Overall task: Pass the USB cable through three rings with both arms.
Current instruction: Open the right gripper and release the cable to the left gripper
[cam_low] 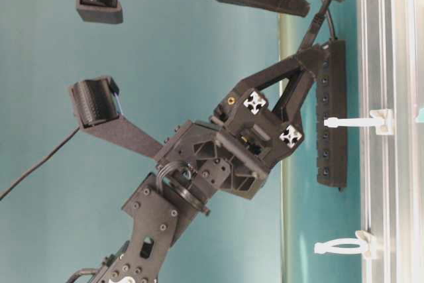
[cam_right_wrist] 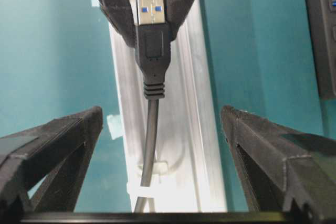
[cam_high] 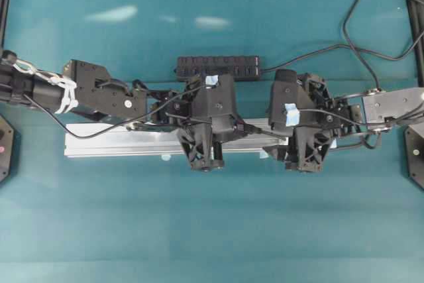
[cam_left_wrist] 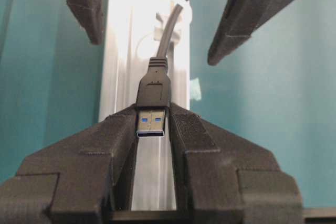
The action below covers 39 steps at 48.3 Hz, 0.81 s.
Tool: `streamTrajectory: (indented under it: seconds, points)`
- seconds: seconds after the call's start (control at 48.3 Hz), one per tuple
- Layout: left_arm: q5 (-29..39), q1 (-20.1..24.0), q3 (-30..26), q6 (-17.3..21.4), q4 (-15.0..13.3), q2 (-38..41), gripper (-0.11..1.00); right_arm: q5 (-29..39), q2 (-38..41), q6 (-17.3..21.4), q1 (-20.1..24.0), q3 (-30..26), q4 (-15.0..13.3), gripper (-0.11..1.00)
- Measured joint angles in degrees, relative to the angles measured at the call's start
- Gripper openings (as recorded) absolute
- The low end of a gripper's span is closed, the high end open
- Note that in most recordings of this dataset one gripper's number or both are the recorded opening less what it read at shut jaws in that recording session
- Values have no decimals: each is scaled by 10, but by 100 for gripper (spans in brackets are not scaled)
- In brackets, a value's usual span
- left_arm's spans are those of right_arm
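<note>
My left gripper holds the plug and a ring circles the cable, so my right gripper should next close on the cable (cam_right_wrist: 151, 127) between the plug and the ring.
In the left wrist view my left gripper (cam_left_wrist: 152, 118) is shut on the metal end of the black USB plug (cam_left_wrist: 153, 90). The USB cable (cam_left_wrist: 167, 38) runs from the plug along the silver rail (cam_left_wrist: 121, 51) into a whitish ring (cam_left_wrist: 177, 22). My right gripper (cam_right_wrist: 160, 115) stands wide open, one finger on each side of the rail (cam_right_wrist: 184, 129), with the cable (cam_right_wrist: 151, 140) between them untouched. Below its jaws the cord passes through a ring (cam_right_wrist: 160, 167). From overhead both grippers (cam_high: 205, 154) (cam_high: 301, 154) hang over the rail (cam_high: 112, 144). Two more rings (cam_low: 351, 122) (cam_low: 339, 246) stand upright.
A black multi-port hub (cam_high: 217, 66) lies just behind the rail, its cord looping off to the back right (cam_high: 351, 24). Pale blue tape tabs (cam_right_wrist: 114, 125) sit beside the rail on the teal table (cam_high: 212, 230). Black frame posts stand at the far corners (cam_high: 416, 18).
</note>
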Motion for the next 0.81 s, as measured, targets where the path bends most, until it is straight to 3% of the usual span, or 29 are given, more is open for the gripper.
streamTrajectory:
  seconds: [0.373,0.807]
  points:
    - [0,0,0,0,0,-2,21,-8,12,0,-4,-1,0,74]
    - [0,0,1,0,0,-2,21,-17,13,0,-7,0,0,53]
